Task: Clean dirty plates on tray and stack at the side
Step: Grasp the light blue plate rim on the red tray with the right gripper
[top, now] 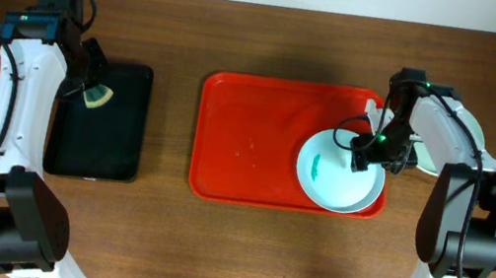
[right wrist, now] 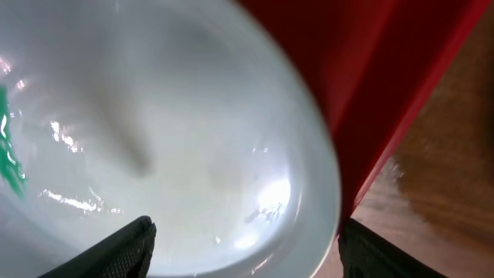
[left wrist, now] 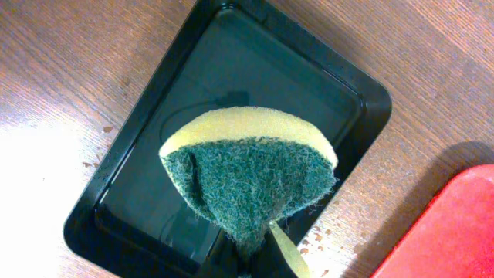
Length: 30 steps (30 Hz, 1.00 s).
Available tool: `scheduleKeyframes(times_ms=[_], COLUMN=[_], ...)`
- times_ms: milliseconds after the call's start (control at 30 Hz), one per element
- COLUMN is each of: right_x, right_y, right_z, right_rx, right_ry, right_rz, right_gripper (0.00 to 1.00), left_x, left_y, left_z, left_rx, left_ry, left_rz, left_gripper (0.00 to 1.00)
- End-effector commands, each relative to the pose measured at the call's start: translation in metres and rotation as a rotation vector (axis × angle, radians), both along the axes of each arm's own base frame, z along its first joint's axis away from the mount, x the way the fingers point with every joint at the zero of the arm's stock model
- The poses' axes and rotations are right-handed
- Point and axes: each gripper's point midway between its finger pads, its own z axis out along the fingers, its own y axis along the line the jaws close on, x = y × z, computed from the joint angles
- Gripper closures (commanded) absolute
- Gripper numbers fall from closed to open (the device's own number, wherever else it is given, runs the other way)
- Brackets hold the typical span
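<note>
I next need to grab the plate with my right gripper by its rim near the tray's edge (top: pixel 378 173), away from the teal smear (top: pixel 318 165). Then the sponge can clean the plate.
A pale blue plate (top: pixel 337 178) with a teal smear (top: pixel 318 165) lies at the right end of the red tray (top: pixel 248 139). My right gripper (top: pixel 381 152) is open and hovers low over the plate's right rim. In the right wrist view its fingers (right wrist: pixel 243 239) straddle the plate (right wrist: pixel 170 131) near the tray's edge (right wrist: pixel 386 85). Another pale plate (top: pixel 471 125) sits right of the tray, mostly hidden by the right arm. My left gripper (top: pixel 91 89) is shut on a green and yellow sponge (left wrist: pixel 251 174) above the black tray (left wrist: pixel 123 208).
The black tray (top: pixel 115 128) lies left of the red tray on the brown wooden table (top: pixel 210 253). Small water drops (left wrist: pixel 320 235) speckle the wood beside the black tray. The red tray's corner (left wrist: pixel 455 232) shows in the left wrist view.
</note>
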Motion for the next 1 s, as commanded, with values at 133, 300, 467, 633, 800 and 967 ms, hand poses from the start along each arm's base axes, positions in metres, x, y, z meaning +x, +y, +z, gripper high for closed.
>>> scheduleKeyframes(times_ms=[133,300,467,633,800,967], right_x=[-0.026,-0.024,-0.02,-0.003,0.001,-0.001], right_y=[0.007,0.019,0.031,0.033,0.026,0.04], right_z=[-0.008,-0.007,-0.007,-0.013,-0.024,-0.032], right_rx=[0.032,0.097,0.137,0.098,0.05,0.133], right_ry=[0.11,0.106,0.089,0.011,-0.01,-0.016], right_rz=[-0.064,-0.1,-0.089,-0.067,-0.156,-0.161], right_gripper=[0.23,0.27,0.28,0.35,0.42,0.59], left_x=[-0.001,-0.001,-0.001,-0.001,0.001,0.008], left_y=[-0.001,-0.001,-0.002,-0.002,-0.014,-0.054], left_z=[-0.003,-0.003,-0.003,-0.003,-0.004,-0.007], left_rx=[-0.011,-0.014,-0.014,-0.014,-0.078,-0.203], left_ry=[0.005,0.004,0.004,0.004,-0.004,-0.021], left_rz=[0.007,0.007,0.006,0.004,-0.017,-0.158], left_gripper=[1.0,1.0,1.0,1.0,1.0,1.0])
